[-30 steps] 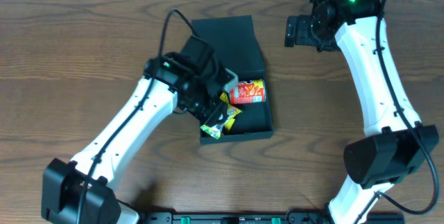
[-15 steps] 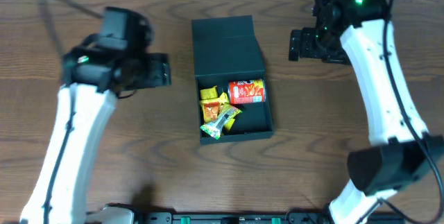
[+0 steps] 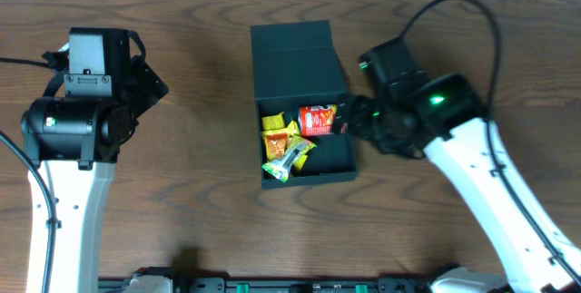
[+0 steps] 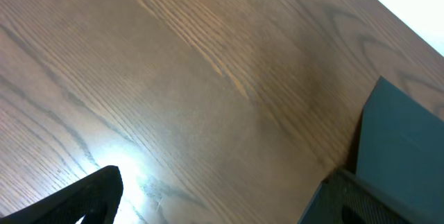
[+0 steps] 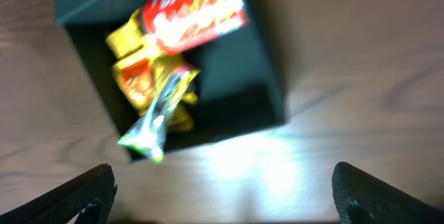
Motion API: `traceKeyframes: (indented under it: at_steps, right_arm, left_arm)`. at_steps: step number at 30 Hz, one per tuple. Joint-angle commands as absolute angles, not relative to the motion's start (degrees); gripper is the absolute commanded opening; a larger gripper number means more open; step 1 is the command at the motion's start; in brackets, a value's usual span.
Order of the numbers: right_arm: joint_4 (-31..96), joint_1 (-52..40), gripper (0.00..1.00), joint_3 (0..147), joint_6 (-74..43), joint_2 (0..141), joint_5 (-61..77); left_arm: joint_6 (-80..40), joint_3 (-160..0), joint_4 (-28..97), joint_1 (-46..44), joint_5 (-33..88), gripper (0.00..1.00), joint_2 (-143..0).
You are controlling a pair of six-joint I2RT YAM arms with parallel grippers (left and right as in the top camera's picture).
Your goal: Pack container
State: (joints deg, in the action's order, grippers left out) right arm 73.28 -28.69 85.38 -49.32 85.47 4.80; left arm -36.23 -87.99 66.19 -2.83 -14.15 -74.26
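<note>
The length of the green-silver packet should stay free to turn and pack flat in the container, so the robot's right gripper should pinch the packet by one end next.
The dark teal container lies at the table's middle with its flap lid open toward the back. Inside are a red chip can, yellow packets and a green-silver packet. My right gripper is open and empty over the container's right edge. Its wrist view shows the container, the can and the packets below it. My left gripper is open and empty at the far left. Its wrist view shows the container's corner.
The brown wooden table surrounds the container. Its back edge meets a white wall. A dark rail runs along the front edge.
My left arm has pulled out of the container and swung to the far left. My right arm has come from the back right down to the container's right side.
</note>
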Motion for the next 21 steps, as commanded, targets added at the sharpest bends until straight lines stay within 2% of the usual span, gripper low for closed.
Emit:
traceKeyframes:
  at_steps: [1, 5, 12, 21]
  right_arm:
    - [74.15, -29.08, 0.99, 85.27, -62.98, 86.50, 7.84]
    - [72.60, -30.02, 0.98, 84.44, -68.51, 87.81, 13.28]
    - [65.14, -34.39, 0.77, 81.23, -75.42, 90.17, 14.46]
    - [54.59, -38.50, 0.59, 72.71, -81.25, 91.85, 15.22]
  left_arm:
    - [-37.80, -88.71, 66.48, -2.63, -15.97, 0.95, -74.56]
    - [-39.86, -88.71, 65.95, -2.63, -15.99, 0.96, -74.56]
    - [-39.77, -88.71, 64.29, -2.63, -19.86, 0.95, -74.56]
    - [-39.22, -88.71, 63.88, -2.63, -21.61, 0.96, -74.59]
